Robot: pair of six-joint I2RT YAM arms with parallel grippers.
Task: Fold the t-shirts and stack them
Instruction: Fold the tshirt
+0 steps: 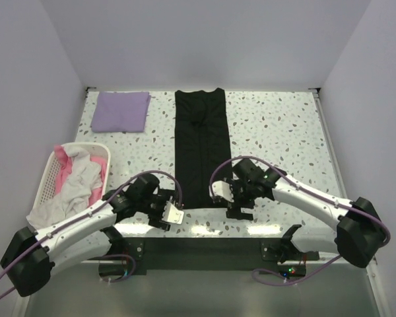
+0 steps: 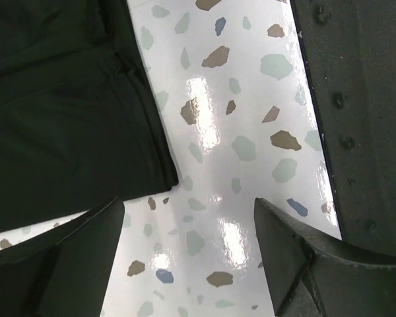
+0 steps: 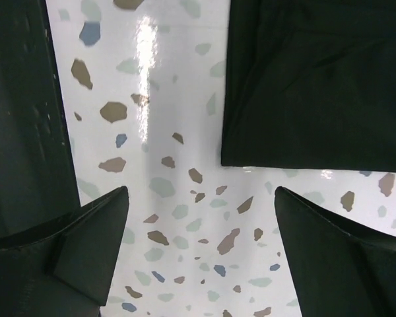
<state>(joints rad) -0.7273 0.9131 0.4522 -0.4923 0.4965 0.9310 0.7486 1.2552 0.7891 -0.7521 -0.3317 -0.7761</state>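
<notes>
My right gripper next needs to grip the near corner of the black t-shirt (image 1: 201,145), opposite my left gripper's corner, to fold its near end over evenly.
A black t-shirt (image 1: 201,145) lies flat on the table as a long narrow strip, sleeves folded in, running from the back edge towards me. My left gripper (image 1: 172,215) is open and empty, just beside the strip's near left corner (image 2: 160,173). My right gripper (image 1: 232,205) is open and empty, just beside its near right corner (image 3: 234,157). A folded lilac t-shirt (image 1: 121,110) lies at the back left. More t-shirts, white and pink (image 1: 76,185), are piled in the basket.
A white slatted laundry basket (image 1: 47,179) stands at the left edge. The speckled table (image 1: 277,132) has side walls close on both sides. A dark strip (image 2: 363,119) borders the table's near edge.
</notes>
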